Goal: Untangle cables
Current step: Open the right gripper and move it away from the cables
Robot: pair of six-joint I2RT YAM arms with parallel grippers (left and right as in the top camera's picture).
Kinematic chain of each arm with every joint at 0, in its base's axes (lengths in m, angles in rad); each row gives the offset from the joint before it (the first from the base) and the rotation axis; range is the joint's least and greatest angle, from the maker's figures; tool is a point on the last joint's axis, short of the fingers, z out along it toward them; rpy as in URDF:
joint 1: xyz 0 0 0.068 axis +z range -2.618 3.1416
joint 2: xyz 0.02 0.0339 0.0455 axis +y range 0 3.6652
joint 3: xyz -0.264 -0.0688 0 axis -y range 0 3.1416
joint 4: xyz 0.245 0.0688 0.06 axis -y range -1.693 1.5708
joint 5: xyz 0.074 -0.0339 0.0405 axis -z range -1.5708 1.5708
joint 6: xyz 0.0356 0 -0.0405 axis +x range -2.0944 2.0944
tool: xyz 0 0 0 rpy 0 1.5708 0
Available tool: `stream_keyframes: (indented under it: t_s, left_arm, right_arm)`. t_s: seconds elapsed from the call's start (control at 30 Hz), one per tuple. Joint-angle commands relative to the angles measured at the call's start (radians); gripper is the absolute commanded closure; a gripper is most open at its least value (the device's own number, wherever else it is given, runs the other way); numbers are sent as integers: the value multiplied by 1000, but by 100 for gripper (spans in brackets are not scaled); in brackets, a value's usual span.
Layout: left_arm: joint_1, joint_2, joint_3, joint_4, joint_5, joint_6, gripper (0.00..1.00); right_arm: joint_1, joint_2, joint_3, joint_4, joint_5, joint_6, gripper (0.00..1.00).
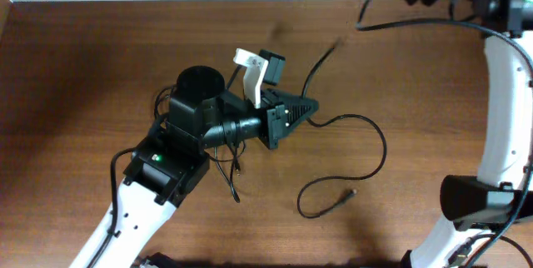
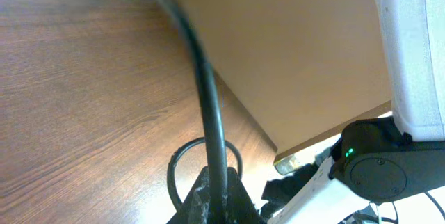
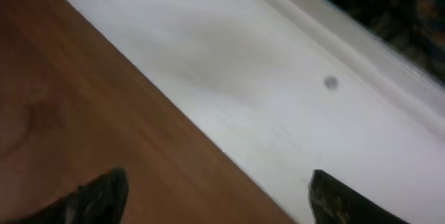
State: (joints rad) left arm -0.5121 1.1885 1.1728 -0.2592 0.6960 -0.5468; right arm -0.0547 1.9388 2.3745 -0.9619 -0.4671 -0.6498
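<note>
The free part of the thin black cable is outside my left gripper's fingers, so my right gripper should grab it there to pull the cable free.
A thin black cable runs from the far middle of the table through my left gripper, then loops right and back to a small plug end. My left gripper is shut on this cable. In the left wrist view the cable rises straight out of the shut jaws, with a loop of cord behind them. A second thin cable lies partly hidden under the left arm. My right gripper is open and empty, high over the table's far edge.
The right arm's white link and base stand at the right edge, and also show in the left wrist view. Thick robot wiring hangs at the top right. A light-brown panel borders the table.
</note>
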Motion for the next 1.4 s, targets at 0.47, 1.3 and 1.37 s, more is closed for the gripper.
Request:
stream_keyframes:
  t_s: [0.47,1.3,1.37]
  left_arm:
    - [148,-19,6,66,-549,-501,100]
    - [-18,-19,8,330,-483,-653,82]
    - [-17,-19,8,325,-483,-621,41]
  right_arm:
    - [51,2,-10,-737,-486,-794,28]
    - [242,21,-14,-608,-417,-812,96]
    - [242,21,-14,-572,-363,-781,96]
